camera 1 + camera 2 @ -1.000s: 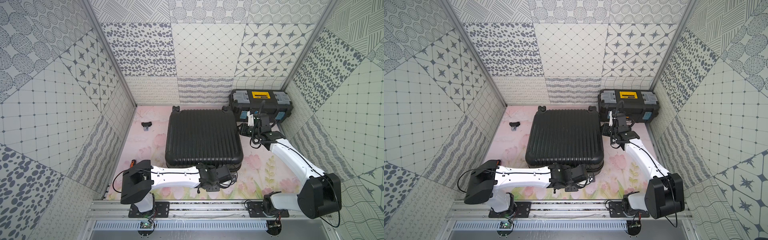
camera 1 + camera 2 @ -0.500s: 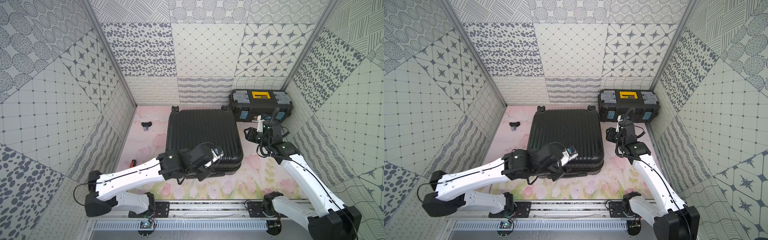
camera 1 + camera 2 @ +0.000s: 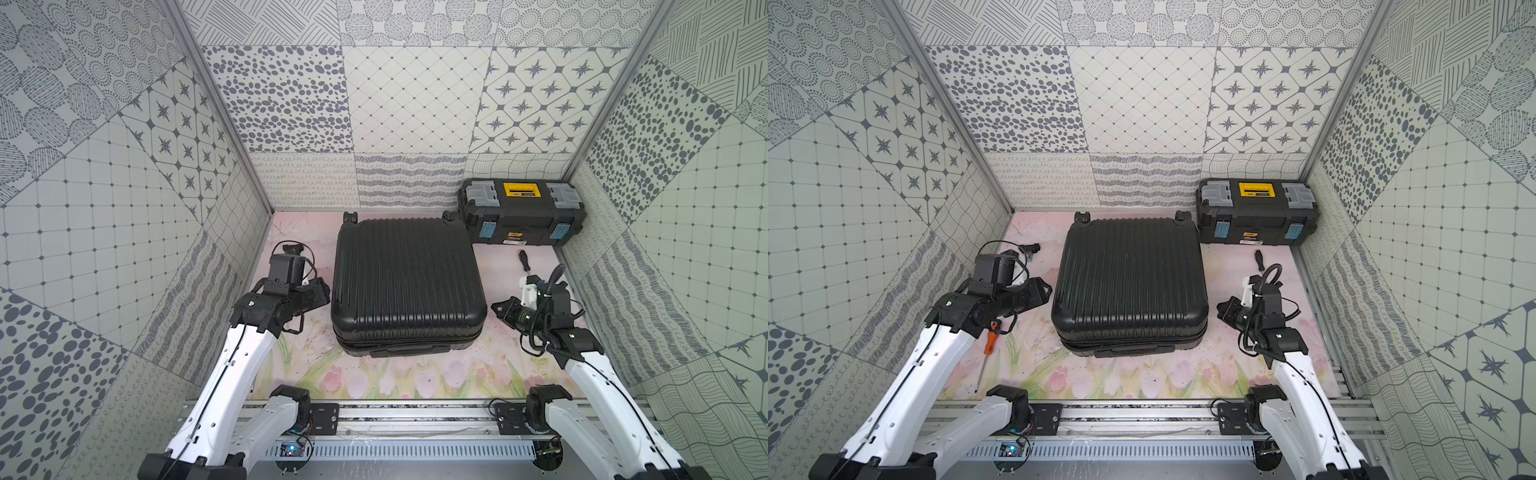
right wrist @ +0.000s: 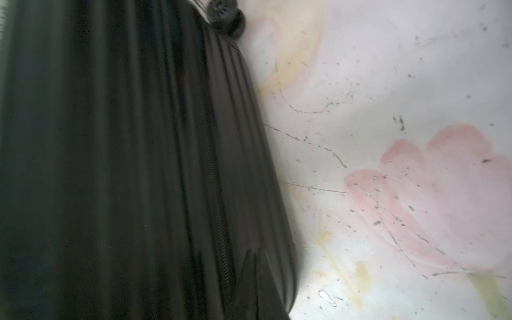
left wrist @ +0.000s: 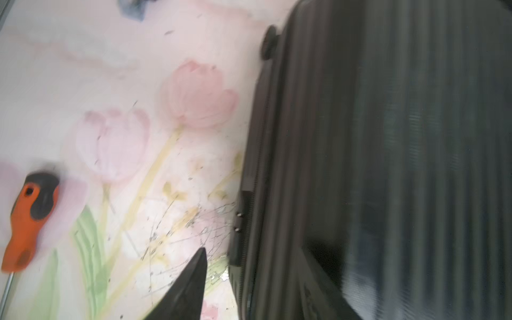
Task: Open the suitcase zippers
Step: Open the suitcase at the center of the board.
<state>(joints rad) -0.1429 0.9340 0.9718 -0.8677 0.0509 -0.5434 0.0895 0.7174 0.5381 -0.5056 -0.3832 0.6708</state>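
Observation:
My left gripper moves to the lid's edge at the suitcase's side seam (image 5: 259, 138) next, to lift the lid open.
The black ribbed suitcase (image 3: 407, 282) (image 3: 1129, 278) lies flat and closed in the middle of the floor, its wheels at the far end. Its zippers show as a thin black line along the side seam (image 5: 259, 138) (image 4: 221, 221); I cannot make out any pull. My left gripper (image 3: 326, 293) (image 5: 260, 255) is open at the suitcase's left side, with one finger (image 5: 194, 277) over the floor and the other over the shell. Close to the right side, my right gripper (image 3: 496, 309) (image 4: 256, 257) is shut, and nothing shows between its fingers.
A black toolbox (image 3: 521, 218) with a yellow handle stands at the back right. A small black screwdriver (image 3: 523, 261) lies in front of it. An orange-handled screwdriver (image 3: 992, 338) (image 5: 27, 219) lies left of the suitcase beneath my left arm. A small black part (image 3: 1030, 248) lies at the far left.
My left arm swung from the suitcase's front edge round to its left side. My right arm drew back from near the toolbox to the suitcase's right side, and its jaws shut.

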